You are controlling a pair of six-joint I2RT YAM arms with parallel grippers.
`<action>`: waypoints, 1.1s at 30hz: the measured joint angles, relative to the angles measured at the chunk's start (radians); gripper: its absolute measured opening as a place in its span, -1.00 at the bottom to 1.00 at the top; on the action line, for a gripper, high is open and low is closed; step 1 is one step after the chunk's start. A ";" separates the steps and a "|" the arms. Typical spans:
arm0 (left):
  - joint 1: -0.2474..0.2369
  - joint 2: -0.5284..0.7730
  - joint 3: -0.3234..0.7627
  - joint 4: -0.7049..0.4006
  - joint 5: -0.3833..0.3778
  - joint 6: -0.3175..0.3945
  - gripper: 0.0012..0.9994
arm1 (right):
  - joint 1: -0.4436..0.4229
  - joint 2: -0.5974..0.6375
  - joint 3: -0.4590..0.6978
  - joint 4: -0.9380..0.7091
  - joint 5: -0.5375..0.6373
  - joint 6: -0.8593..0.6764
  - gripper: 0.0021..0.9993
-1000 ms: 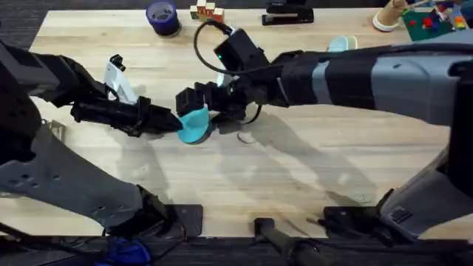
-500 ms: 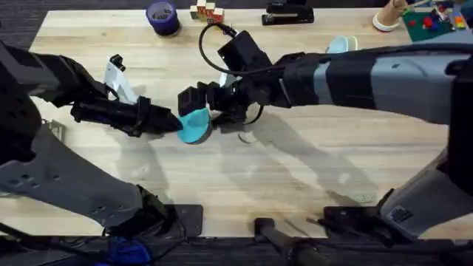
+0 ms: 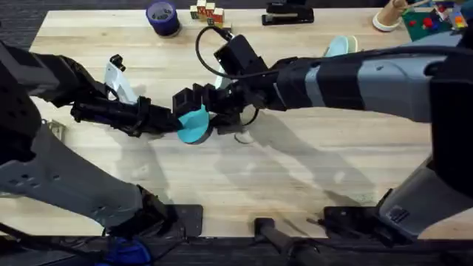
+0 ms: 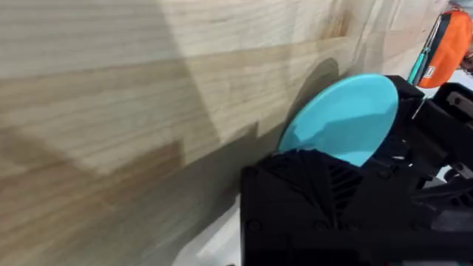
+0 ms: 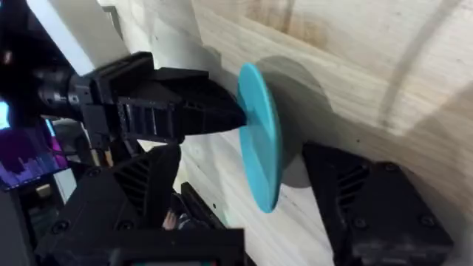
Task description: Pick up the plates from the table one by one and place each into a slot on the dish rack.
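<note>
I should next use my right gripper to grab the plate by its rim (image 5: 269, 198), so that I can stand the teal plate (image 5: 260, 140) in a slot on the dish rack.
A bright teal plate (image 3: 194, 124) stands on edge just above the table (image 3: 295, 185). My left gripper (image 3: 176, 122) comes in from the left and is shut on the plate's rim. In the right wrist view its black fingertips (image 5: 225, 111) pinch the teal plate (image 5: 260, 140). My right gripper (image 3: 198, 102) reaches across from the right. It is open, with one finger on each side of the plate and a gap to both. A pale blue plate (image 3: 341, 46) stands upright in the rack at the back, partly behind the right arm. The rack is mostly hidden.
A purple tape roll (image 3: 162, 16), coloured blocks (image 3: 207, 10) and a black stapler (image 3: 288, 13) line the far edge, with toys (image 3: 429, 18) at the back right. Bare wood lies in front of the grippers.
The right arm has edged slightly left around the teal plate. The left arm and the plate have stayed in place.
</note>
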 joint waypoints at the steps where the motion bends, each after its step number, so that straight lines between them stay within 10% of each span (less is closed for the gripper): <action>1: 0.000 0.000 0.000 0.000 0.000 0.000 -0.92 | 0.000 0.000 0.000 0.001 -0.002 0.004 0.98; 33: 0.000 0.000 0.000 0.000 0.000 0.000 -0.93 | 0.003 0.026 -0.003 0.009 -0.001 0.027 -0.17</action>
